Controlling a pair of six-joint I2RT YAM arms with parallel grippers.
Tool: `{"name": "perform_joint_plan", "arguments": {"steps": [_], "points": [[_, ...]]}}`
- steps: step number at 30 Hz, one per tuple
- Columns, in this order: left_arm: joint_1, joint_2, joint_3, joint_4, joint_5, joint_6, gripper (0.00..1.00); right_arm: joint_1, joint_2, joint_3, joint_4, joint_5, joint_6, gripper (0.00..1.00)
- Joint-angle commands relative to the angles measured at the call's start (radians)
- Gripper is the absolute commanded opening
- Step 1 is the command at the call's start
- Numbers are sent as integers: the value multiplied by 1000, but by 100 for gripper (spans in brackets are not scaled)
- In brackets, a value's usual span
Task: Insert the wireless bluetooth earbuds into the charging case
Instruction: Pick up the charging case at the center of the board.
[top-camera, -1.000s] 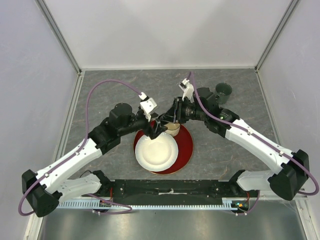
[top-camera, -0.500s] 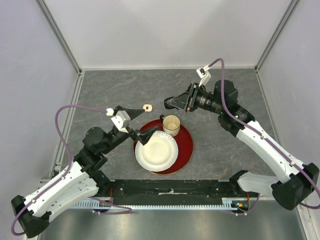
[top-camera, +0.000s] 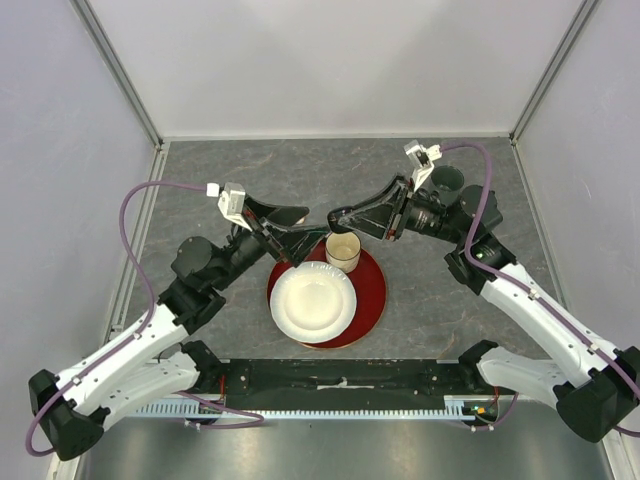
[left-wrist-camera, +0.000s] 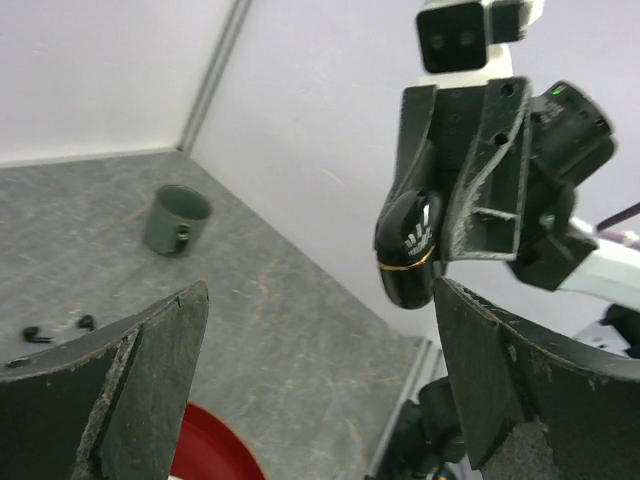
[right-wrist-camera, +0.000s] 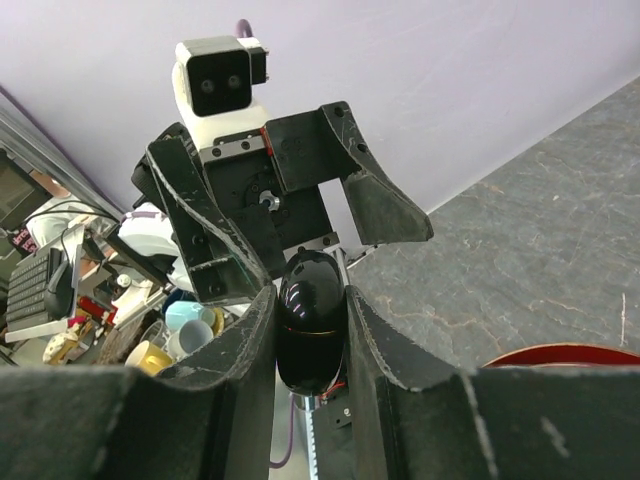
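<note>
I need to grab the charging case (left-wrist-camera: 409, 252) by its base below the gold seam (left-wrist-camera: 408, 286) with my left gripper. Its lid then stays free to open, so the earbuds can be put in.
My right gripper (top-camera: 345, 215) (right-wrist-camera: 310, 296) is shut on the charging case (right-wrist-camera: 309, 318), a glossy black oval shell with a thin gold seam, its lid closed. It holds the case in the air just above a mug (top-camera: 343, 251). My left gripper (top-camera: 312, 225) (left-wrist-camera: 320, 300) faces it from the left, jaws wide open and empty, the case (left-wrist-camera: 409, 252) just beyond its fingertips. Two tiny black earbuds (left-wrist-camera: 36, 335) (left-wrist-camera: 86, 322) lie on the grey table far behind, near a mug.
The mug stands on a red plate (top-camera: 375, 290), next to a white paper plate (top-camera: 312, 302). A dark green mug (top-camera: 446, 181) (left-wrist-camera: 176, 218) sits at the back right. Side walls enclose the table.
Both grippers were close together above the mug and plate. They have pulled apart; the left one has opened wide and risen to face the case, which the right gripper still holds.
</note>
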Motion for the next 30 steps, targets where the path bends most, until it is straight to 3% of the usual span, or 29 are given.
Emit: {"name": "perform_joint_plan", "arguments": {"steps": [1, 5, 14, 26, 30], "points": [[3, 19, 33, 123, 101, -177, 98, 3, -23, -35, 172, -13, 43, 8], [5, 55, 14, 190, 150, -248, 94, 2, -29, -46, 187, -6, 50, 9], [5, 163, 48, 272, 234, -323, 70, 2, -38, -66, 187, 5, 65, 9], [5, 215, 102, 264, 279, -323, 65, 3, -34, -70, 155, 5, 57, 10], [5, 227, 114, 267, 288, -321, 58, 2, -18, -66, 138, -4, 57, 10]]}}
